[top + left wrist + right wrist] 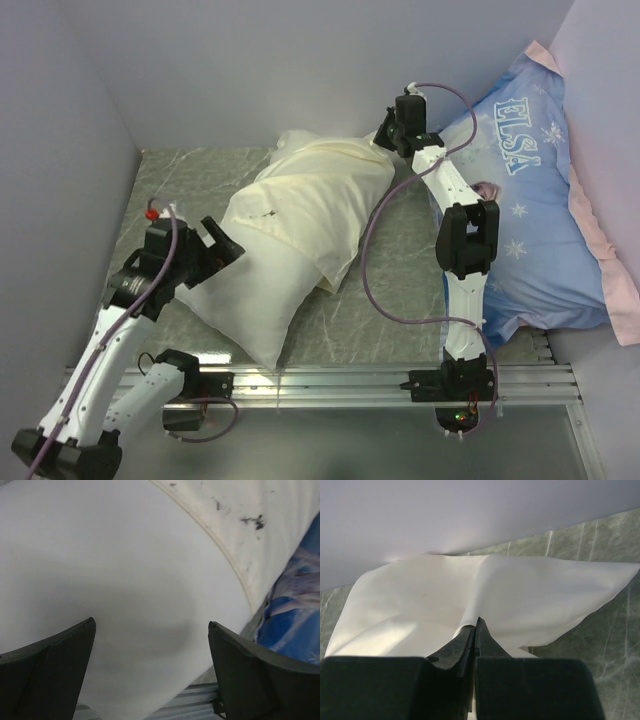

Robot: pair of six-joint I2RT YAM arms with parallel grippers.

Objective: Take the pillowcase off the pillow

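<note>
The left gripper grabs the pillow by its bare white side (247, 268) next, which leaves the pillowcase (325, 185) free for my right gripper to pull off.
The cream pillowcase (325, 185) covers the far half of the white pillow (250, 300), which sticks out of it toward the near left. My right gripper (385, 135) is shut on the pillowcase's far end; in the right wrist view its tips (475, 625) pinch a fold of the fabric (530, 592), which spreads out toward the back wall. My left gripper (225, 245) is open at the pillow's left side. In the left wrist view it (150, 625) is open, the bare pillow (125, 575) bulges just beyond it, and the pillowcase's hem (240, 525) is at upper right.
A large blue Elsa-printed pillow (540, 200) with a pink edge lies at the right, under my right arm. An aluminium rail (350, 380) runs along the near edge. Grey walls close the left, back and right sides of the marbled tabletop (180, 175).
</note>
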